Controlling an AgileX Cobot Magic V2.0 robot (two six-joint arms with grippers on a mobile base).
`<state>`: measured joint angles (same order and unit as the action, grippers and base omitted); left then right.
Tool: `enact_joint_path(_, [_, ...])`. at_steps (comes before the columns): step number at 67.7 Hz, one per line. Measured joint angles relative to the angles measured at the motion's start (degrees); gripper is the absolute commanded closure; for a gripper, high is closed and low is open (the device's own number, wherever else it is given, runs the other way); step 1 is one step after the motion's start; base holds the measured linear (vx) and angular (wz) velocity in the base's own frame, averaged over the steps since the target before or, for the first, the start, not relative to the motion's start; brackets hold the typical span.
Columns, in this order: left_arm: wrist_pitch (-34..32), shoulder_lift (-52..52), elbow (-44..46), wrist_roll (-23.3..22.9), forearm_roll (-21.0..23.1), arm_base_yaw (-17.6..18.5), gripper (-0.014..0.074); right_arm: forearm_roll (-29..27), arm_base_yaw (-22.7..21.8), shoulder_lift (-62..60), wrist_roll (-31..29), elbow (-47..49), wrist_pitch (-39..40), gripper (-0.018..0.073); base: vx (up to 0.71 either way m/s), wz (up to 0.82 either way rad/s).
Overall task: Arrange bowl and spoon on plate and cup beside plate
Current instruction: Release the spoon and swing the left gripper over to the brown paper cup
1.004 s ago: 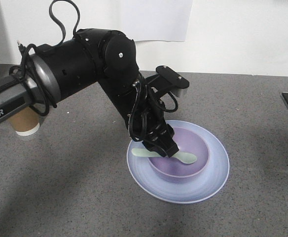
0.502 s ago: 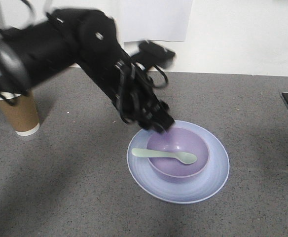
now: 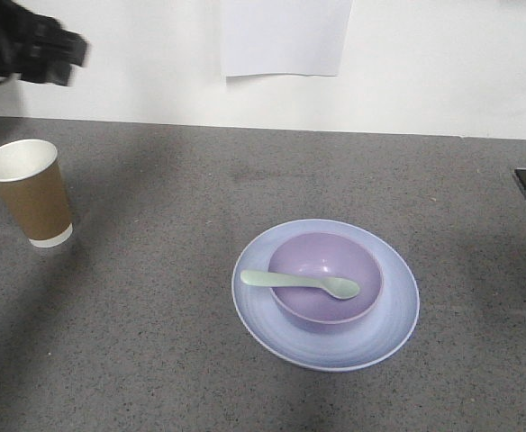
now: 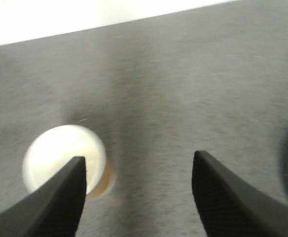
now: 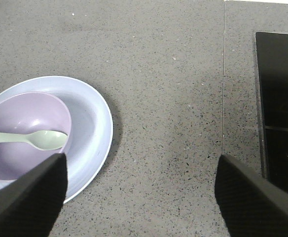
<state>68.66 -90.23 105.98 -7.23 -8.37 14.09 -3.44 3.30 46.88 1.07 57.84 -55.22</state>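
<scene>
I should grab the brown paper cup by its rim (image 3: pixel 19 142) with my left gripper next. Then I need to put the cup (image 3: pixel 34 205) beside the plate with my left gripper.
The lavender bowl (image 3: pixel 331 256) sits in the middle of the pale blue plate (image 3: pixel 396 310). The mint-green spoon (image 3: pixel 301 282) lies across the bowl, with its handle over the left rim. The brown paper cup (image 3: pixel 34 205) stands upright far to the left, apart from the plate. My left gripper (image 4: pixel 139 165) is open and empty, high above the table with the cup's white inside (image 4: pixel 57 155) under its left finger. My right gripper (image 5: pixel 140 165) is open and empty over bare table, right of the plate (image 5: pixel 92 123), bowl (image 5: pixel 28 116) and spoon (image 5: pixel 45 139).
The left arm (image 3: pixel 38 47) is a black blur in the top left corner of the front view. A black panel (image 5: pixel 279 94) lies flush at the table's right side. A white paper sheet (image 3: pixel 285 36) hangs on the back wall.
The left gripper let go of the spoon, which now rests across the bowl. The arm then swung up and away to the left, toward the cup.
</scene>
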Motion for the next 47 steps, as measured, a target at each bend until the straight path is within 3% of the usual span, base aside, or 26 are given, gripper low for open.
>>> enact_joint_path(24, [3.4, -4.9, 0.0, -0.6, -0.9, -10.6, 0.0153, 0.0, 0.0, 0.0, 0.0, 0.0, 0.0, -0.0025, 0.0, 0.0])
enact_joint_path(47, [3.4, -10.5, 0.0, -0.6, -0.8, -14.3, 0.0153, 0.0, 0.0, 0.0, 0.0, 0.0, 0.0, -0.0025, 0.0, 0.0])
